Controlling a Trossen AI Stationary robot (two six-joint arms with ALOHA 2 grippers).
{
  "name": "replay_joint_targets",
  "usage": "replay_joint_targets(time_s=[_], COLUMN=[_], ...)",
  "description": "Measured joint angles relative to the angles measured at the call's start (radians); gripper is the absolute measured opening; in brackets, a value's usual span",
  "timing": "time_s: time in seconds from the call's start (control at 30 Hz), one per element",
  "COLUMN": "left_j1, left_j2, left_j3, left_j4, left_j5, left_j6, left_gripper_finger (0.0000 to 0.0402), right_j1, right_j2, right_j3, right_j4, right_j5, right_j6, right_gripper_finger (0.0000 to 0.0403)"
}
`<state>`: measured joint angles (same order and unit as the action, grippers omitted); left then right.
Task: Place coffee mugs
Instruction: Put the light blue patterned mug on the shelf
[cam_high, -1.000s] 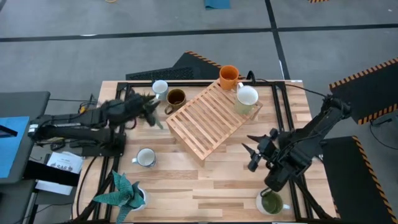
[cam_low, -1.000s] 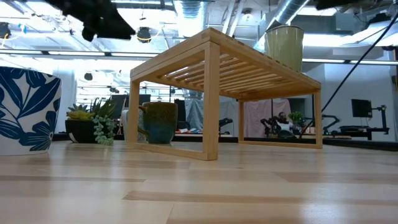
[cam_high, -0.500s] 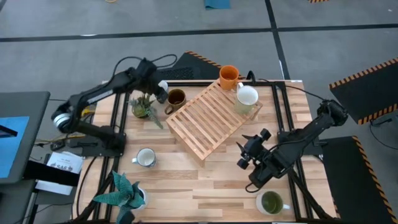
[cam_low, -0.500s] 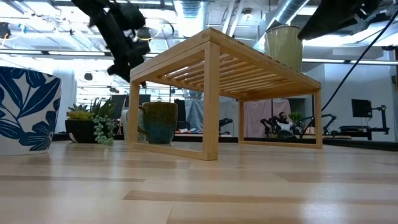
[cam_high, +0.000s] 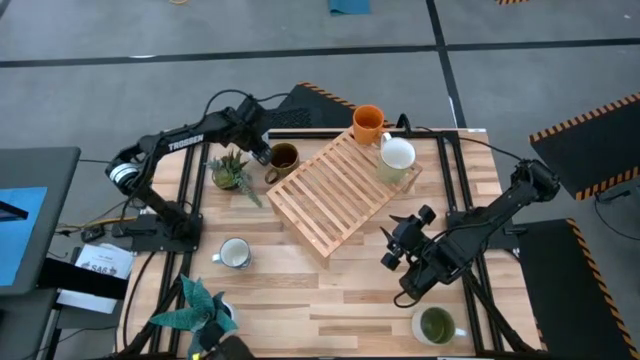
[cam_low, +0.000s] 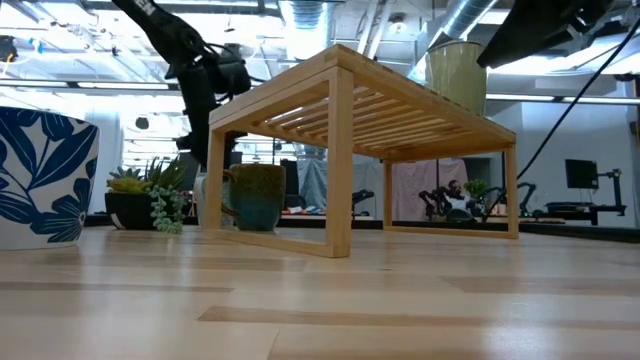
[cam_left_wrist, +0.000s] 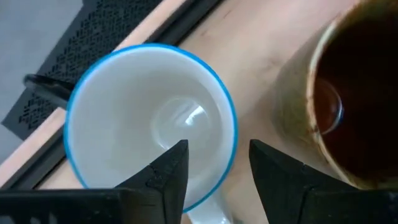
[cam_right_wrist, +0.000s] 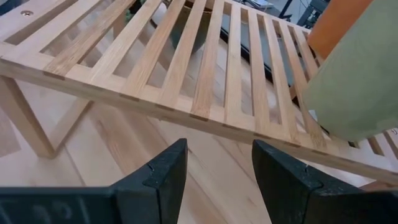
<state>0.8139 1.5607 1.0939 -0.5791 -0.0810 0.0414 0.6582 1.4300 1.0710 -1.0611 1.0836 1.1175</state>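
Observation:
I should close my left gripper on the light blue patterned mug now: its fingers are astride the blue rim (cam_left_wrist: 226, 167) beside the handle.
My left gripper (cam_high: 258, 143) (cam_left_wrist: 214, 168) is open above a white, blue-rimmed mug (cam_left_wrist: 149, 118) at the table's far left. One finger (cam_left_wrist: 171, 171) is over the mug's hollow and the other (cam_left_wrist: 280, 177) is outside its rim, near the handle. A dark brown mug (cam_high: 283, 156) (cam_left_wrist: 348, 106) stands beside it. My right gripper (cam_high: 398, 252) (cam_right_wrist: 214, 168) is open and faces the slatted rack (cam_high: 335, 190). A pale green mug (cam_high: 397, 158) (cam_right_wrist: 360, 87) stands on the rack and an orange mug (cam_high: 368, 123) sits at its far corner. Another white mug (cam_high: 235, 253) stands on the table's left.
A small leafy plant pot (cam_high: 230, 170) stands just near-side of my left gripper. A blue-leaf pot with a spiky plant (cam_high: 200, 310) is at the near left corner. A mug with a green inside (cam_high: 436, 325) is at the near right, with bare tabletop (cam_high: 330, 300) between.
My left arm swung from above the plant pot toward the far edge and came down over the white blue-rimmed mug, which has not moved. My right gripper shifted a little toward the table's left and down, then held still.

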Motion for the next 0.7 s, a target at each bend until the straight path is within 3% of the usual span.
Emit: replay_joint_targets(time_s=[0.27, 0.37, 0.5, 0.7], left_j1=[0.000, 0.000, -0.001, -0.013], left_j2=[0.015, 0.016, 0.010, -0.052], left_j3=[0.000, 0.000, 0.000, 0.099], left_j4=[0.005, -0.004, -0.021, -0.130], left_j5=[-0.038, -0.040, -0.045, -0.122], left_j6=[0.019, 0.027, 0.052, 0.072], left_gripper_finger=[0.0139, 0.0100, 0.0018, 0.0005], right_j1=[0.000, 0.000, 0.000, 0.000], right_j2=[0.000, 0.000, 0.000, 0.000], right_j3=[0.000, 0.000, 0.000, 0.000], right_j4=[-0.004, -0.006, -0.008, -0.007], right_j5=[0.004, 0.013, 0.015, 0.017], right_j6=[-0.001, -0.002, -0.003, -0.003], right_gripper_finger=[0.0205, 0.0205, 0.0205, 0.0205])
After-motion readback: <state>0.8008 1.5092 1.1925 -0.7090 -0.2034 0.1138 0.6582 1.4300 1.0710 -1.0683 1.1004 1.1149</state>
